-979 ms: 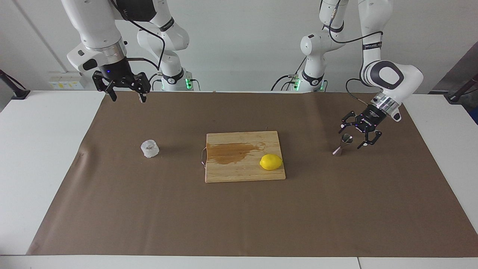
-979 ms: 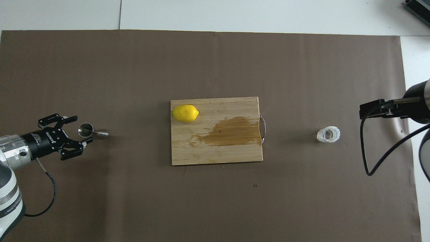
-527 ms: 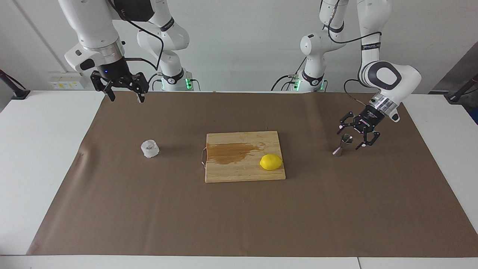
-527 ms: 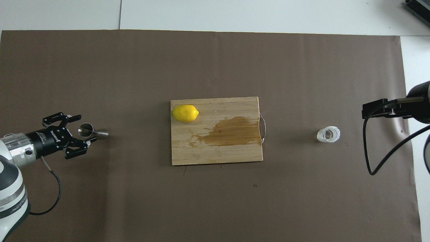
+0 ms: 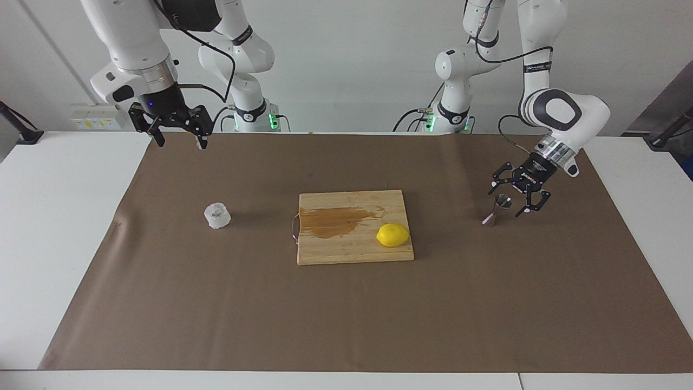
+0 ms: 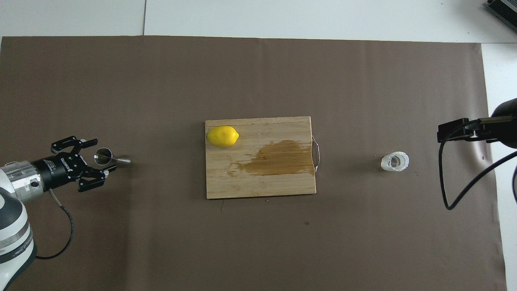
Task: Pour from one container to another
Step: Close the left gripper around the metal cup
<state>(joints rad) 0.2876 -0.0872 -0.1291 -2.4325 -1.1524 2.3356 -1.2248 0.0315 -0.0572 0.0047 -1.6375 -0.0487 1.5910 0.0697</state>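
Note:
My left gripper closes on the jigger next, since its spread fingers are around the steel jigger's upper cone and closing now would catch the jigger.
The small clear faceted cup (image 5: pixel 217 215) (image 6: pixel 395 161) stands on the brown mat toward the right arm's end. The steel hourglass jigger (image 5: pixel 496 211) (image 6: pixel 106 157) stands on the mat toward the left arm's end. My left gripper (image 5: pixel 507 201) (image 6: pixel 102 156) is open and tilted down at the jigger, whose upper cone shows between the spread fingers. No grip on the jigger shows. My right gripper (image 5: pixel 182 144) hangs open and empty, high over the mat's end on the right arm's side, well apart from the cup.
A wooden cutting board (image 5: pixel 346 249) (image 6: pixel 262 186) lies mid-mat with a dark wet stain (image 5: pixel 333 221). A yellow lemon (image 5: pixel 393 235) (image 6: pixel 222 136) rests on the board's part toward the left arm's end. Bare brown mat (image 5: pixel 346 314) surrounds everything.
My right gripper has barely moved. My left gripper has stayed almost still beside the jigger. Cup, jigger, lemon and board have stayed put.

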